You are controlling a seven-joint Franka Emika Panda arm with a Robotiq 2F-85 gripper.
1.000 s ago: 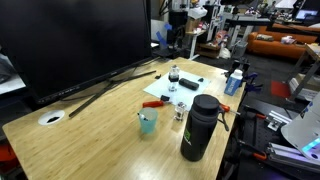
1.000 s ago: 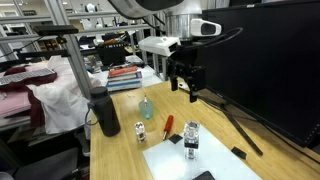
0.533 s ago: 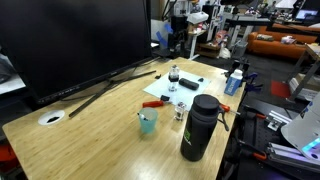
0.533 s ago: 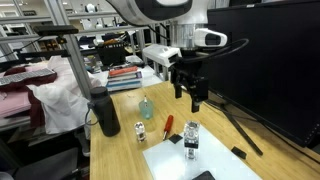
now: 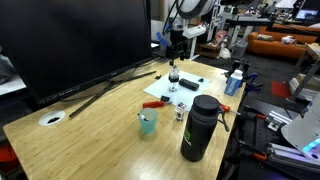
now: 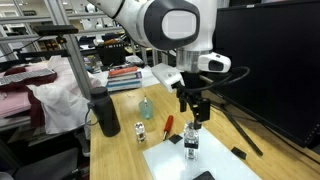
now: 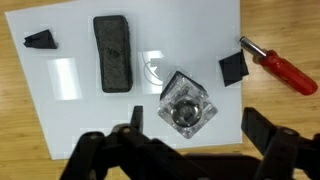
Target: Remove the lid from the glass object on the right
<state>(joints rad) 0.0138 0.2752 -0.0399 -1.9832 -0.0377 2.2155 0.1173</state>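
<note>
My gripper is to grab the silver round lid [image 6: 192,128] next, from above and by opposite sides, to take it off.
The glass object [image 6: 192,143] is a small clear vessel standing on a white sheet [image 6: 215,162]; it also shows in an exterior view [image 5: 174,78]. Its dark band runs around the middle. From above in the wrist view the glass object [image 7: 186,103] looks square and faceted, with a dark round centre. My gripper [image 6: 195,113] hangs open and empty just above it, fingers pointing down. In the wrist view the gripper [image 7: 198,125] has one finger on each side of the glass, not touching it.
On the white sheet [image 7: 70,100] lie a black rectangular block [image 7: 112,52], a small black wedge [image 7: 40,40] and a black square [image 7: 233,67]. A red screwdriver [image 7: 275,63], teal cup [image 6: 147,107], tiny jar [image 6: 139,130], tall black bottle [image 6: 105,112] and large monitor [image 5: 70,40] stand around.
My gripper has moved sideways and down from the height of the monitor until it hangs right above the glass object. The things on the table have not moved.
</note>
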